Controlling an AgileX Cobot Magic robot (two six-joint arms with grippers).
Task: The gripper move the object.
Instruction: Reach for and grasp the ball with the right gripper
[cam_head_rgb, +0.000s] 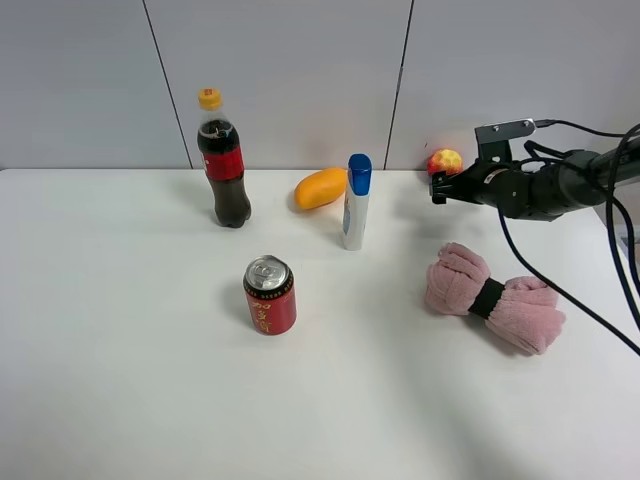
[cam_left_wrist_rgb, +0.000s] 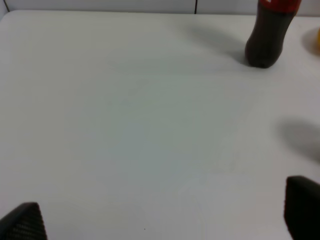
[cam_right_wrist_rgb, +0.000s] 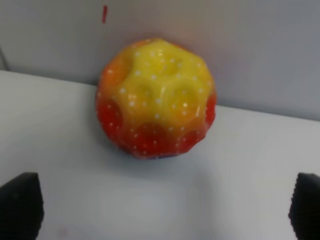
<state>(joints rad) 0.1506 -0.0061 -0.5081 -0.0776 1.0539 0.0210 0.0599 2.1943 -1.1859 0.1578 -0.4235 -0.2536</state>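
I need to move the object next, so I need to grab the small dimpled ball by its rounded red-and-yellow body (cam_head_rgb: 445, 161) (cam_right_wrist_rgb: 155, 100) with my right gripper.
The object is a small dimpled ball (cam_head_rgb: 445, 161), red, yellow and orange, resting on the white table against the back wall at the far right. It sits in the upper middle of the right wrist view (cam_right_wrist_rgb: 156, 97). My right gripper (cam_head_rgb: 440, 187) is a black claw on a dark arm with cables. It hovers just in front of the ball, open, its fingertips (cam_right_wrist_rgb: 20, 207) spread wide on either side and apart from the ball. My left gripper (cam_left_wrist_rgb: 165, 215) is open over bare table, out of the exterior view.
A cola bottle (cam_head_rgb: 223, 160), an orange mango (cam_head_rgb: 320, 188), a white bottle with a blue cap (cam_head_rgb: 356, 202), a red can (cam_head_rgb: 269, 295) and a pink rolled towel (cam_head_rgb: 490, 297) stand on the table (cam_head_rgb: 120, 380). The wall is right behind the ball.
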